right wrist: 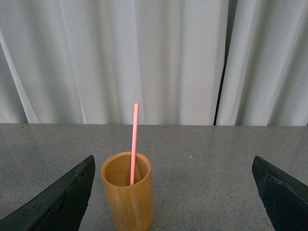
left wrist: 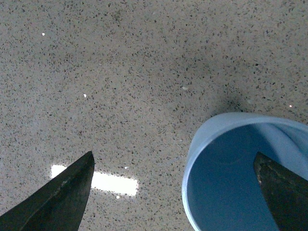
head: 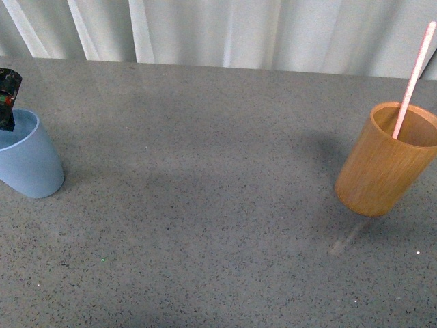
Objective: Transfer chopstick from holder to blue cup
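The cup needs to come over for the pink chopstick (head: 414,82), so my left gripper should next grab it by its rim (head: 34,121).
The pink chopstick (head: 413,80) stands leaning in the orange-brown holder (head: 384,164) at the table's right; both also show in the right wrist view, the chopstick (right wrist: 134,144) inside the holder (right wrist: 129,197). My right gripper (right wrist: 173,197) is open and empty, short of the holder, which stands nearer one finger. The blue cup (head: 26,160) stands at the far left. My left gripper (left wrist: 175,192) is open above it, one finger (left wrist: 284,195) over the cup's empty inside (left wrist: 226,187), the other (left wrist: 60,197) outside. A dark gripper part (head: 8,96) shows above the cup's rim.
The grey speckled table (head: 205,205) stretches between the two cups. White curtains (head: 239,31) hang behind the table's far edge.
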You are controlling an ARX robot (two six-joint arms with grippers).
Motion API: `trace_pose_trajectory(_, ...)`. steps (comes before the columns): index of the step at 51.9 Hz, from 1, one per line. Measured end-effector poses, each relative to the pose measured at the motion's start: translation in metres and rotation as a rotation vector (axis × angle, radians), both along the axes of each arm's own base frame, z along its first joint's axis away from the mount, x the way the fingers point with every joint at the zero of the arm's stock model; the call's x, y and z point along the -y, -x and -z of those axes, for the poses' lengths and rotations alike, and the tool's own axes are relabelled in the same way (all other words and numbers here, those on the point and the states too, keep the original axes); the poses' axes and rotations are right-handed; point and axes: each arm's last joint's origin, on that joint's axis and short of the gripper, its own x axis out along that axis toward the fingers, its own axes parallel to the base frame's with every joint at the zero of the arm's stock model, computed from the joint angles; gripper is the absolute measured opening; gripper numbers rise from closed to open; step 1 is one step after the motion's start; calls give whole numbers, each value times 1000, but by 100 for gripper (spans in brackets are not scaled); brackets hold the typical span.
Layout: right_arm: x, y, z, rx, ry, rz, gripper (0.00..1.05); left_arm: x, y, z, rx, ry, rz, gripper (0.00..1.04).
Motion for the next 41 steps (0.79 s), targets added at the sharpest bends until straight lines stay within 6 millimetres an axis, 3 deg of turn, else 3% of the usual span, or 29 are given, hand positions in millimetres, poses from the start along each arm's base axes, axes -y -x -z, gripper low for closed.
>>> trace_pose_trajectory(14,0,0,0,0,0,0,95,0,-8,16,44,-18,-103,97)
trace_pose_trajectory(18,0,0,0,0,0,0,95,3,-8,17,45,-16,-104,81)
trace_pose_trajectory(28,0,0,0,0,0,0,95,7,-7,21,39,-15,-124,56)
trace_pose_trajectory(41,0,0,0,0,0,0,95,19,-2,26,-5,27,-133,6)
